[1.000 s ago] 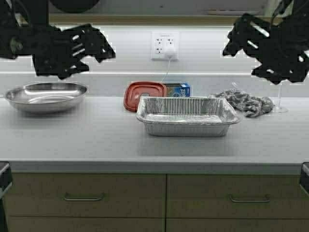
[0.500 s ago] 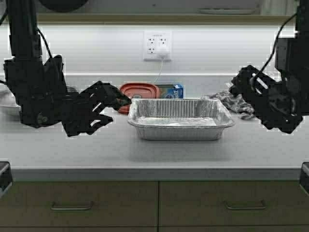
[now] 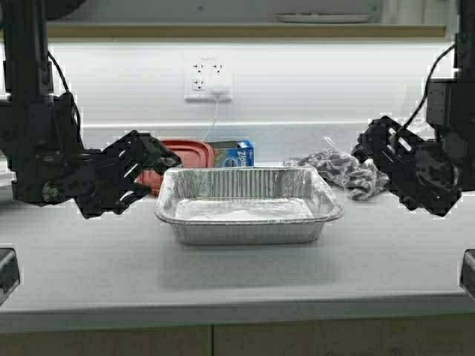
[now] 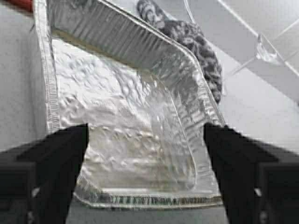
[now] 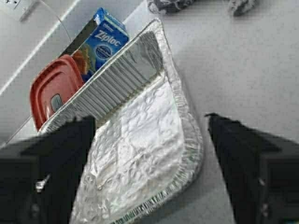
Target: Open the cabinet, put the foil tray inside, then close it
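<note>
I should next pick up the foil tray with both my grippers by the thin rim of its two short ends (image 3: 165, 194), because the tray spreads wide across the counter.
The foil tray (image 3: 249, 208) sits empty on the grey counter, its long side facing me. My left gripper (image 3: 159, 159) is open just off the tray's left end, at rim height. In the left wrist view the left gripper (image 4: 145, 135) has its fingers spread narrower than the tray. My right gripper (image 3: 371, 144) is open and hovers to the right of the tray, a clear gap away. In the right wrist view the right gripper (image 5: 150, 121) frames the tray's (image 5: 140, 140) end. The cabinet doors are partly in view.
A red lid (image 3: 185, 152) and a blue Ziploc box (image 3: 236, 153) stand behind the tray against the wall. A grey cloth (image 3: 338, 169) lies at the back right, near my right gripper. A wall outlet (image 3: 208, 74) holds a plug. Floor cabinet fronts (image 3: 297, 341) are below the counter edge.
The robot has driven closer and to the right, so the scene is larger and shifted left. Both arms have come down from high up to tray height on either side.
</note>
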Controlling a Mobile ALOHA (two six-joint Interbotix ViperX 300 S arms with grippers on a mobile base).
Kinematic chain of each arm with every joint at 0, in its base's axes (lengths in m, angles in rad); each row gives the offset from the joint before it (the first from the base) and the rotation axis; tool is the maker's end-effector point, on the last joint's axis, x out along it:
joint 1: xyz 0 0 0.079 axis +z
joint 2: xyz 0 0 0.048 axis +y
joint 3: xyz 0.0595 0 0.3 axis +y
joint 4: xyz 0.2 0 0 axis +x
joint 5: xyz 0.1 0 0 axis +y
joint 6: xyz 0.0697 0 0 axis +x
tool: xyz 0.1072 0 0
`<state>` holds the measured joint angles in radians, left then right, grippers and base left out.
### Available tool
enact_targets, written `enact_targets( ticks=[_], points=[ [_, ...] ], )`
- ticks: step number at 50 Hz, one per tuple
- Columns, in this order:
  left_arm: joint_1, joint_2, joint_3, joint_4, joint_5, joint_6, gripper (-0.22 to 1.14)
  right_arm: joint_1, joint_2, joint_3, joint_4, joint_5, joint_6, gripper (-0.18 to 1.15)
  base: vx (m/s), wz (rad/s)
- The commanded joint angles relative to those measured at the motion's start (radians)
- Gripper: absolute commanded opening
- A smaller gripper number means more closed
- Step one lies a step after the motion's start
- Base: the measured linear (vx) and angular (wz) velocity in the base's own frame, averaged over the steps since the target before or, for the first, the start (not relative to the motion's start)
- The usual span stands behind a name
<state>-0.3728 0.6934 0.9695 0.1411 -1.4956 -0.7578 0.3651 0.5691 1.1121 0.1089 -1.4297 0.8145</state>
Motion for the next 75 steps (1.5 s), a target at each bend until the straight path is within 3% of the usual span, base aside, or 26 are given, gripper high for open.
enact_targets(
  ticks=[1,7,13,24,38,58,62,66,69,73,75],
  points=[
    [0.035,0.025,-0.025,-0.012,-0.014,-0.017,1.02,-0.049,0.023,-0.086,-0.114,0.028,0.018,1.02,0.19,-0.08],
    [0.055,0.092,-0.066,-0.011,-0.017,-0.071,1.02,-0.069,0.08,-0.19,-0.222,0.095,0.058,1.02,0.15,-0.04],
    [0.071,0.17,-0.138,0.014,-0.043,-0.161,1.02,-0.087,0.138,-0.265,-0.224,0.104,0.092,1.02,0.12,-0.03],
    [0.075,0.264,-0.288,0.14,-0.058,-0.301,1.02,-0.155,0.256,-0.391,-0.334,0.129,0.17,1.02,0.08,0.02],
    [0.083,0.285,-0.321,0.149,-0.083,-0.35,1.02,-0.229,0.356,-0.518,-0.526,0.127,0.279,1.02,0.04,0.01],
    [0.121,0.288,-0.31,0.175,-0.1,-0.359,0.98,-0.229,0.364,-0.522,-0.56,0.087,0.325,0.99,0.02,0.01],
    [0.12,0.288,-0.314,0.206,-0.097,-0.36,0.88,-0.229,0.365,-0.517,-0.56,0.078,0.325,0.88,0.0,0.0],
    [0.121,0.288,-0.321,0.232,-0.094,-0.365,0.7,-0.229,0.365,-0.509,-0.563,0.057,0.325,0.66,0.0,0.0],
    [0.121,0.29,-0.319,0.235,-0.089,-0.365,0.48,-0.229,0.365,-0.5,-0.565,0.049,0.331,0.42,0.0,0.0],
    [0.121,0.29,-0.311,0.235,-0.083,-0.365,0.09,-0.229,0.364,-0.486,-0.565,0.043,0.328,0.03,0.0,0.0],
    [0.121,0.288,-0.305,0.235,-0.081,-0.367,-0.06,-0.229,0.364,-0.48,-0.565,0.043,0.339,-0.06,-0.01,0.0]
  ],
)
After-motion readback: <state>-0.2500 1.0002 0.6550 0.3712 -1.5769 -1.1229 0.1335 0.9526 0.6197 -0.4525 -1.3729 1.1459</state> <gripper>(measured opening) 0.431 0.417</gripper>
